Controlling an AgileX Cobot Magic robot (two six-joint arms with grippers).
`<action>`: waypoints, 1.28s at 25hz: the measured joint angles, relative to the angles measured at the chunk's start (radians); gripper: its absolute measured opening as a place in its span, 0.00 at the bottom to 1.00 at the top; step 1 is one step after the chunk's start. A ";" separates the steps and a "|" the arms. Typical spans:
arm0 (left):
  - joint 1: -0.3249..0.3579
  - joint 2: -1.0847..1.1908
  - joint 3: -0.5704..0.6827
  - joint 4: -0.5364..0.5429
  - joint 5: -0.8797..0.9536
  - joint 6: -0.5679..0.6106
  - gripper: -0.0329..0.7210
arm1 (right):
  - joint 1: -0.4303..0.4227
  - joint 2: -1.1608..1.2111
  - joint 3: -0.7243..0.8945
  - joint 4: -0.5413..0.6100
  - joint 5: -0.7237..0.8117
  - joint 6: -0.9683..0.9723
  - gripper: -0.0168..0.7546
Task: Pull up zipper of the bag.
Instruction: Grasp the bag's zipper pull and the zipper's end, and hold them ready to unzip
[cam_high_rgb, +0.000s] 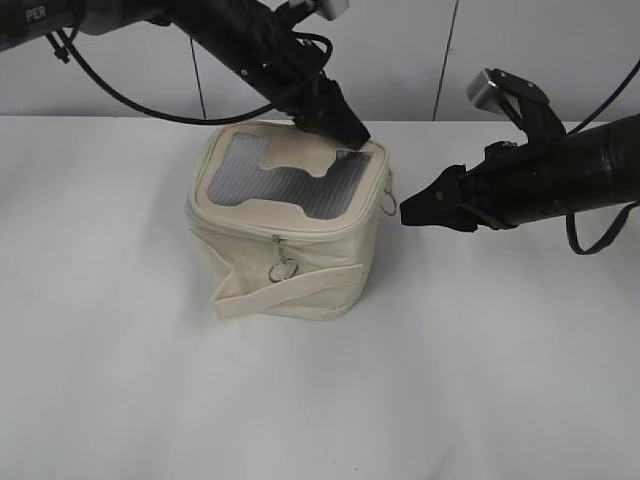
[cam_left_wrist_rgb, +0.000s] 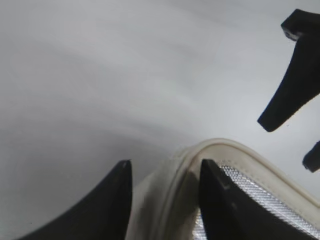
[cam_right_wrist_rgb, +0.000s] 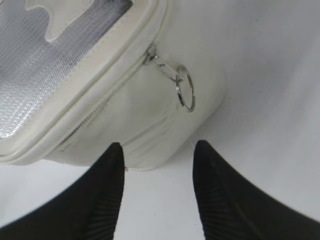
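Observation:
My left gripper grabs the bag's lid by its rim at the lid's corner (cam_high_rgb: 368, 150) next, to steady the bag (cam_high_rgb: 300, 285) for zipping.
The cream bag (cam_high_rgb: 300, 285) stands mid-table, its lid with grey mesh panels facing up. The zipper (cam_high_rgb: 330, 232) runs under the lid's edge. One silver slider with a ring pull (cam_high_rgb: 283, 268) hangs at the front, another ring pull (cam_high_rgb: 387, 205) at the right side. My left gripper (cam_high_rgb: 350, 135) is open and straddles the lid's back right corner (cam_left_wrist_rgb: 220, 147); its jaws (cam_left_wrist_rgb: 166, 167) sit either side of the rim. My right gripper (cam_high_rgb: 415, 210) is open and empty, just right of the bag. In the right wrist view its jaws (cam_right_wrist_rgb: 159, 147) sit just below the side ring pull (cam_right_wrist_rgb: 185, 95).
The white table (cam_high_rgb: 480, 380) lies all around the bag. A cream strap band (cam_high_rgb: 290, 290) wraps the bag's body and sticks out at the lower left. My right gripper's fingers (cam_left_wrist_rgb: 287, 100) show at the upper right of the left wrist view.

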 joint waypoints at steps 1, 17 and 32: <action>-0.002 -0.001 0.011 0.001 -0.002 -0.001 0.49 | 0.000 0.000 0.000 0.000 0.000 0.000 0.50; -0.005 -0.010 0.044 0.014 -0.069 -0.078 0.11 | 0.000 0.041 0.000 0.060 -0.082 -0.073 0.49; -0.005 -0.010 0.044 0.013 -0.066 -0.080 0.11 | 0.004 0.213 -0.066 0.379 0.002 -0.458 0.49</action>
